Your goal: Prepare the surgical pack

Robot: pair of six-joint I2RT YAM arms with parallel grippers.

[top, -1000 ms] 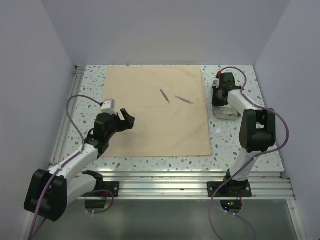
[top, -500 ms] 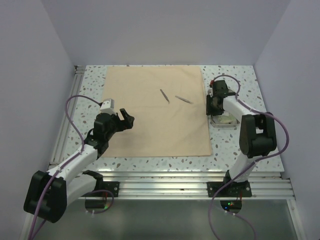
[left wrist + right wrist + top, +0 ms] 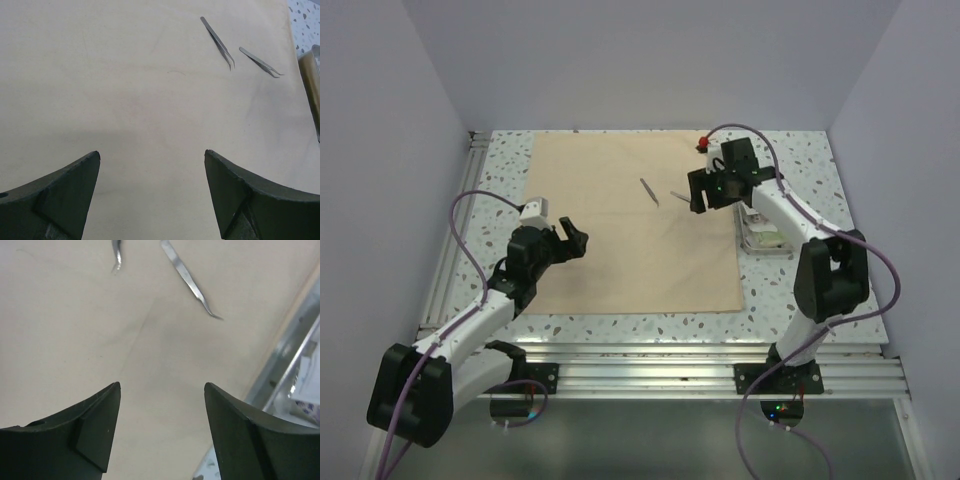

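My right gripper takes hold of the tweezers by their slim legs behind the bent tip [image 3: 684, 198] next, to add them to the steel tray [image 3: 767, 255].
The tan cloth [image 3: 620, 250] lies flat in the middle of the table. Two thin metal tweezers rest on its far right part: one [image 3: 649, 192] lies apart, the other [image 3: 677, 195] sits just left of my right gripper [image 3: 697, 190]. That gripper hovers open over the cloth's right side with nothing between its jaws. In the right wrist view the nearer tweezers [image 3: 190, 282] lie ahead of the open fingers. The steel tray [image 3: 767, 255] sits right of the cloth and holds sachets [image 3: 306, 401]. My left gripper [image 3: 575, 240] is open and empty over the cloth's left part.
The speckled tabletop [image 3: 500, 170] surrounds the cloth. Metal rails [image 3: 650, 365] run along the near edge by the arm bases. Pale walls close in the left, right and far sides. The tray's edge [image 3: 314, 85] shows at the right of the left wrist view.
My right gripper has left the tray, swung left over the cloth toward the tweezers, and opened its jaws. The left arm has not moved.
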